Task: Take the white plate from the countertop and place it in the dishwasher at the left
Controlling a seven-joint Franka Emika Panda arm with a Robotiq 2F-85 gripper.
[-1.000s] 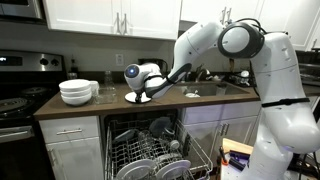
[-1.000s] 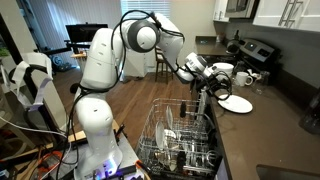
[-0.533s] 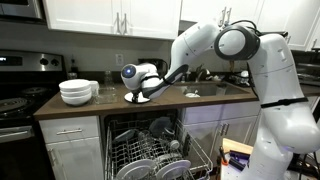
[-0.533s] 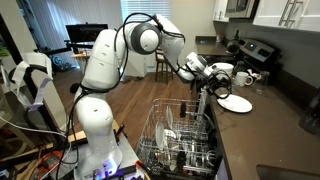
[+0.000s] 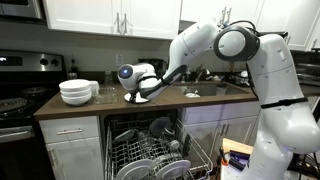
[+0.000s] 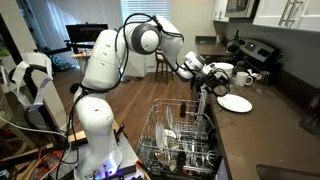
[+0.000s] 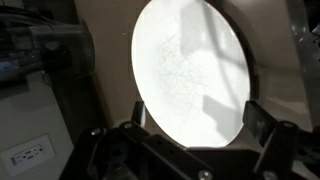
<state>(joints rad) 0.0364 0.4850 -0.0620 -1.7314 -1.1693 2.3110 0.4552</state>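
The robot's fingers are above the near rim (image 5: 138, 101) (image 7: 200, 143) of the white plate and would miss it if the gripper closed now, so the robot will lower its gripper first.
A white plate (image 5: 140, 96) lies flat on the brown countertop (image 5: 100, 104); it also shows in an exterior view (image 6: 236, 103) and fills the wrist view (image 7: 190, 65). My gripper (image 5: 134, 88) hangs just over the plate's near edge, seen also in an exterior view (image 6: 213, 88). In the wrist view its two fingers (image 7: 197, 120) stand wide apart, either side of the plate's rim, open and holding nothing. The dishwasher (image 5: 150, 155) below the counter is open, its rack (image 6: 180, 135) pulled out with several dishes in it.
A stack of white bowls (image 5: 77, 92) stands on the counter beside the stove (image 5: 15, 100). Mugs and a dark kettle (image 6: 245, 72) stand behind the plate. A small white scrap (image 5: 192, 94) lies near the sink. The open dishwasher door blocks the floor in front.
The gripper has shifted slightly toward the bowls, staying low over the plate. The plate has not moved.
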